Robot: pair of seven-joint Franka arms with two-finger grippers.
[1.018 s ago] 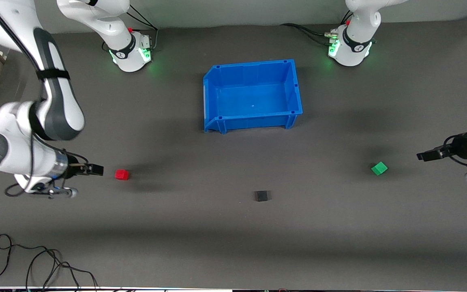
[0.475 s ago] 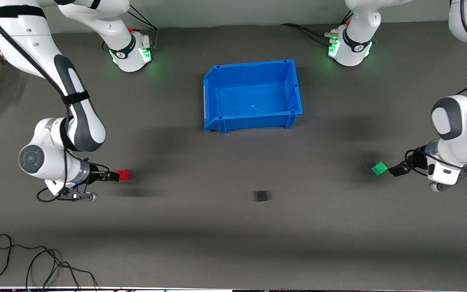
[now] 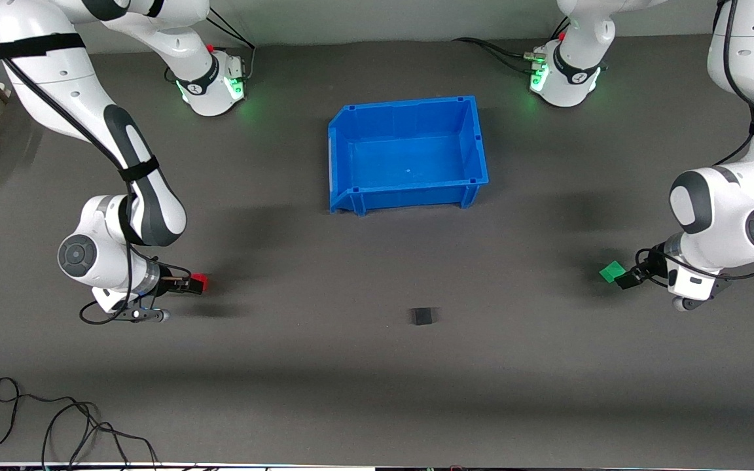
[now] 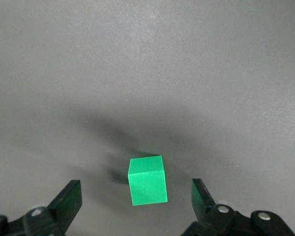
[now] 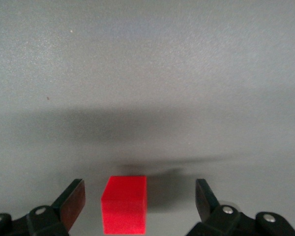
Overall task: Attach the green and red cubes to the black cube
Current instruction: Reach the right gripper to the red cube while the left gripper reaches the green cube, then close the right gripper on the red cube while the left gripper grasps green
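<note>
Next, my right gripper grips the red cube (image 3: 199, 282) by two opposite sides. This keeps one side of the red cube free to attach to the black cube.
The green cube (image 3: 611, 271) (image 4: 147, 180) lies on the dark table toward the left arm's end. My left gripper (image 3: 627, 280) (image 4: 136, 204) is low beside it and open, the cube between the two fingers and touching neither. The red cube (image 3: 199, 282) (image 5: 124, 204) lies toward the right arm's end. My right gripper (image 3: 190, 285) (image 5: 140, 206) stands open around it, one finger (image 5: 73, 202) closer to the cube than the other. The black cube (image 3: 423, 316) sits alone mid-table, nearer the front camera than both.
An empty blue bin (image 3: 344, 147) stands mid-table, farther from the front camera than the cubes. Loose black cables (image 3: 56, 425) lie at the front edge toward the right arm's end. Bare table stretches between each coloured cube and the black one.
Both arms have swung inward and down. The right gripper has reached the red cube and the left gripper the green one. No cube has moved.
</note>
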